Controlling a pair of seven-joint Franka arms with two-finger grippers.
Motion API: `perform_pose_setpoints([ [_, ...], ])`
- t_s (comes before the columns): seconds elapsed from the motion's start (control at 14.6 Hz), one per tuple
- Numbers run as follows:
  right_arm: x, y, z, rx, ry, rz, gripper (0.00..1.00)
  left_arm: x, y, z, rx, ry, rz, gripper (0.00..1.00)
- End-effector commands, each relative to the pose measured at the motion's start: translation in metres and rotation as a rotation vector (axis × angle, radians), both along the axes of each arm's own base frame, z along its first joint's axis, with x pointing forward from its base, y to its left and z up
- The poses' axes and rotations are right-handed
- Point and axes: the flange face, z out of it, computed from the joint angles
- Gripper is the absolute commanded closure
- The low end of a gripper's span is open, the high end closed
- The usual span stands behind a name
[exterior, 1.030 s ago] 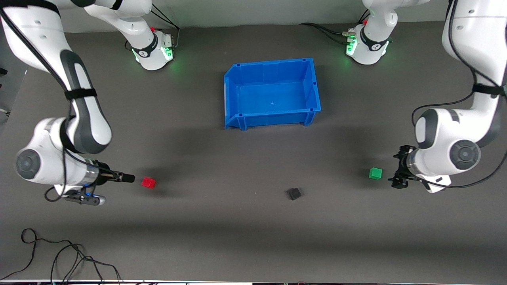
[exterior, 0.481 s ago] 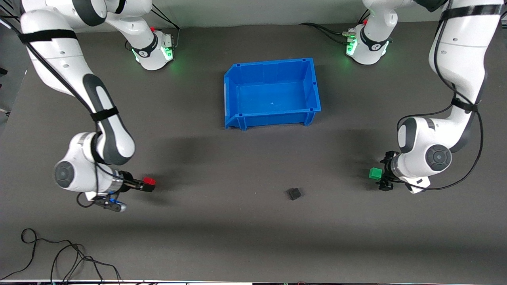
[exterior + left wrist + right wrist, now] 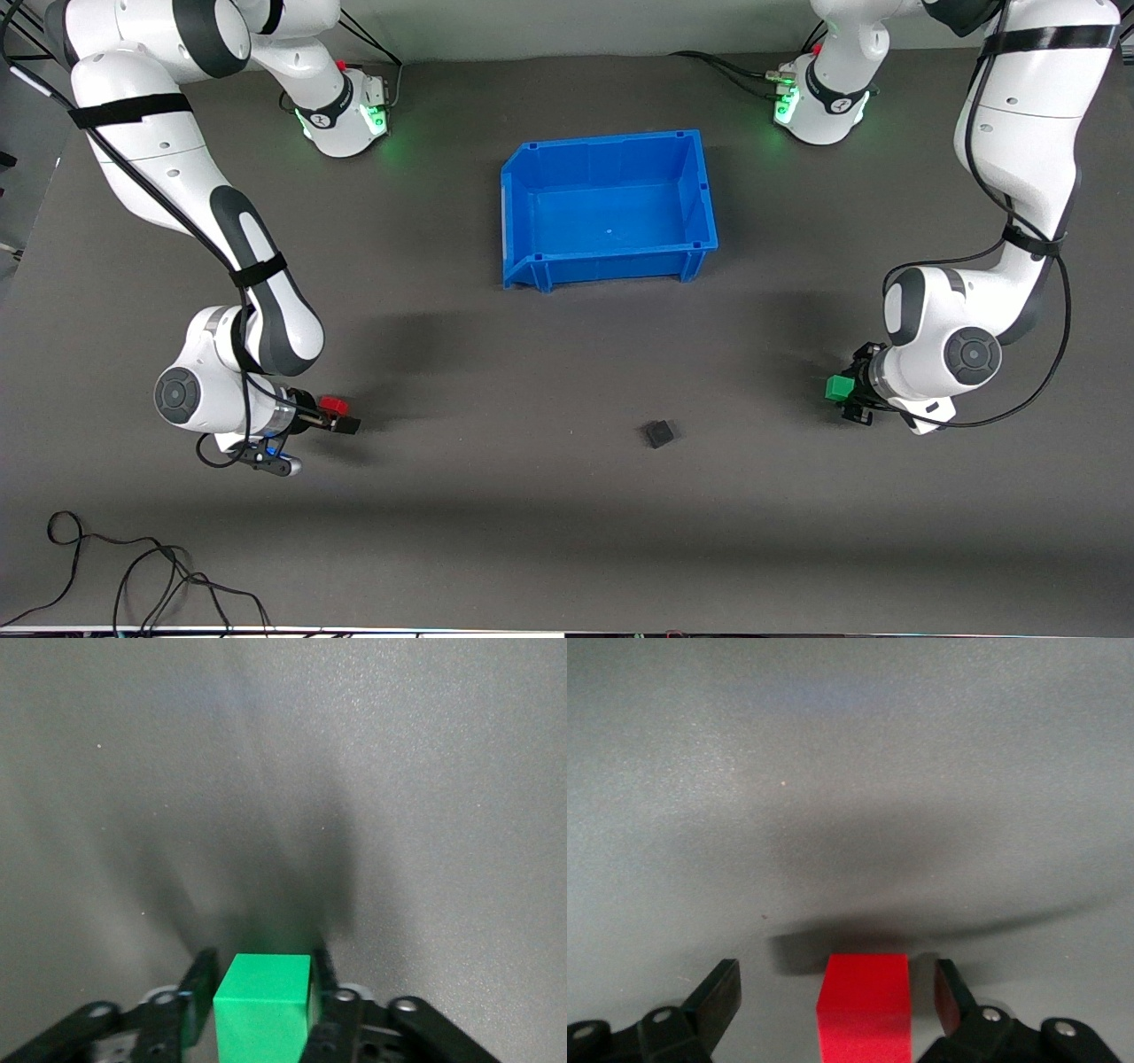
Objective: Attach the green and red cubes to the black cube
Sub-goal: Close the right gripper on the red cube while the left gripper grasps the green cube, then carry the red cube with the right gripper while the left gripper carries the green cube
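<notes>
I should close my right gripper on the red cube now, because its fingers reach the cube's far edge (image 3: 870, 955) on either side of the cube.
The green cube (image 3: 838, 387) (image 3: 263, 1005) sits on the table toward the left arm's end, and my left gripper (image 3: 848, 391) (image 3: 263, 962) is shut on it, a finger pressed against each side. The red cube (image 3: 333, 405) (image 3: 864, 1005) rests on the table toward the right arm's end. My right gripper (image 3: 340, 415) (image 3: 836, 976) is open around it, with a gap on both sides. The black cube (image 3: 658, 433) lies alone between the two, slightly nearer to the front camera and closer to the green cube.
An empty blue bin (image 3: 611, 259) stands mid-table, farther from the front camera than the cubes. A loose black cable (image 3: 133, 576) lies by the front edge at the right arm's end. Both arm bases (image 3: 341, 111) (image 3: 819, 102) line the back edge.
Both arms slid in toward their cubes. The left gripper came round the green cube and shut on it. The right gripper's open fingers now straddle the red cube.
</notes>
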Motion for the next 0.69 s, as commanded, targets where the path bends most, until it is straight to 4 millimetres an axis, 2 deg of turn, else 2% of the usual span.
perform_pose_setpoints([
  [0.0,0.004,-0.002,-0.001,0.005,-0.013,-0.025,0.22,0.000,-0.013,0.010,0.023,0.002,-0.002,1.00],
  [0.07,0.004,-0.002,-0.001,0.005,-0.013,-0.026,0.32,0.001,-0.016,0.013,0.023,-0.001,-0.006,1.00],
  [0.27,0.004,-0.001,-0.001,0.004,-0.022,-0.026,0.55,0.012,-0.022,0.037,0.024,0.011,0.023,1.00],
  [0.34,0.004,-0.001,-0.002,0.004,-0.023,-0.025,0.65,0.017,-0.032,0.046,0.030,0.013,0.052,1.00],
  [0.48,0.004,-0.001,-0.002,0.004,-0.023,-0.026,0.91,0.027,-0.056,0.057,0.036,-0.002,0.123,1.00],
  [0.55,0.004,-0.001,-0.001,0.007,-0.022,-0.034,1.00,0.029,-0.068,0.060,0.036,-0.010,0.153,1.00],
  [0.62,0.005,-0.002,0.000,0.007,-0.020,-0.077,1.00,0.031,-0.072,0.061,0.034,-0.016,0.186,1.00],
])
